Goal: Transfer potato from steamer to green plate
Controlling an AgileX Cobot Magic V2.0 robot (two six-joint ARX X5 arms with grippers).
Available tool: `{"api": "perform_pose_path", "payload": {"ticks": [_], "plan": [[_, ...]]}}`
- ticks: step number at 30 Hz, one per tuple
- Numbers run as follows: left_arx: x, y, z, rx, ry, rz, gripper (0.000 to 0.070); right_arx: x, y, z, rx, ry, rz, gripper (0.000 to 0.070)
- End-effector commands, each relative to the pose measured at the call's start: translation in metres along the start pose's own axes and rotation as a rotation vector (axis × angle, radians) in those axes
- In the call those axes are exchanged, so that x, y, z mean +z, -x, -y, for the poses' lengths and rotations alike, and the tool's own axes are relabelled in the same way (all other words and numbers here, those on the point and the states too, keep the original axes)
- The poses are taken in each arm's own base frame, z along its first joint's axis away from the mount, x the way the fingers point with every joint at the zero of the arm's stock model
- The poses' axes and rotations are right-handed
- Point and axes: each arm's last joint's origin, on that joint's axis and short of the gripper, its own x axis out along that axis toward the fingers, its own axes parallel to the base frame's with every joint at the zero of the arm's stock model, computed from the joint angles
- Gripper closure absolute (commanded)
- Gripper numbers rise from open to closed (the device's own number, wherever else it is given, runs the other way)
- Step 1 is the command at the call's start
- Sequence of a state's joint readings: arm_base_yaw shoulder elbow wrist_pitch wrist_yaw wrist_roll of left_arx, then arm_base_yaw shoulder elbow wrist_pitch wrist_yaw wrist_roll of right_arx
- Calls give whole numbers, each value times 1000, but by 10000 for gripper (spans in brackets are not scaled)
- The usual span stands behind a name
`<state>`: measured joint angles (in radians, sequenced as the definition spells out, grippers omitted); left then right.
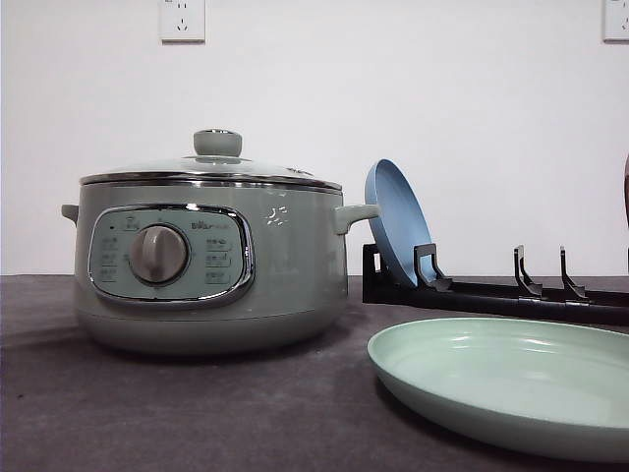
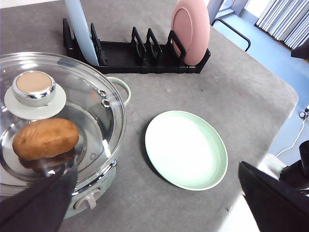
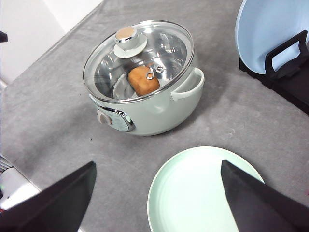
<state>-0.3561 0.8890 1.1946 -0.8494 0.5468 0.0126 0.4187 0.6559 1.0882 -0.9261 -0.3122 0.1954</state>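
Observation:
The left gripper grabs the narrow knob on top of the glass lid next. The glass lid spreads far wider than the gripper's fingers.
The steamer (image 1: 206, 256) stands on the left of the grey table with its glass lid (image 2: 72, 111) shut. Through the glass the orange-brown potato (image 2: 46, 138) lies on the steamer's floor, also seen as the potato (image 3: 143, 80) from the right wrist. To the steamer's right, the green plate (image 1: 511, 383) lies flat and bare on the table. My left gripper (image 2: 157, 168) hovers high over the steamer's side and the plate, open, nothing between its fingers (image 2: 38, 203). My right gripper (image 3: 157, 163) is open too, high above the green plate (image 3: 207, 193).
A black dish rack (image 1: 491, 290) stands behind the plate, with a blue plate (image 1: 396, 221) upright at its left end and a pink plate (image 2: 190, 31) at its other end. The lid's knob (image 1: 217, 144) sticks up. The table edge (image 2: 285, 96) lies beyond the rack.

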Motion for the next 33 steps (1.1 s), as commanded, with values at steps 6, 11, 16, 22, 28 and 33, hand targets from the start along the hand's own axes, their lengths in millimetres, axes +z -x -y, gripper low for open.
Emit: {"api": "perform_pose_path", "payload": {"ticks": [6, 11, 16, 22, 28, 33], "plan": [[6, 2, 2, -10, -5, 12, 24, 4, 1, -2, 10, -7, 17, 178], [15, -3, -3, 42, 22, -41, 24, 4, 1, -2, 10, -6, 19, 178], [33, -16, -13, 110, 64, -137, 24, 6, 1, -2, 15, 2, 45, 178], [64, -46, -33, 253, 119, -244, 27, 8, 1, -3, 20, 5, 65, 178], [92, -90, -58, 282, 137, -315, 27, 8, 1, -3, 19, -3, 65, 178], [102, -132, -76, 361, 97, -390, 27, 8, 1, -2, 19, -3, 63, 179]]}}
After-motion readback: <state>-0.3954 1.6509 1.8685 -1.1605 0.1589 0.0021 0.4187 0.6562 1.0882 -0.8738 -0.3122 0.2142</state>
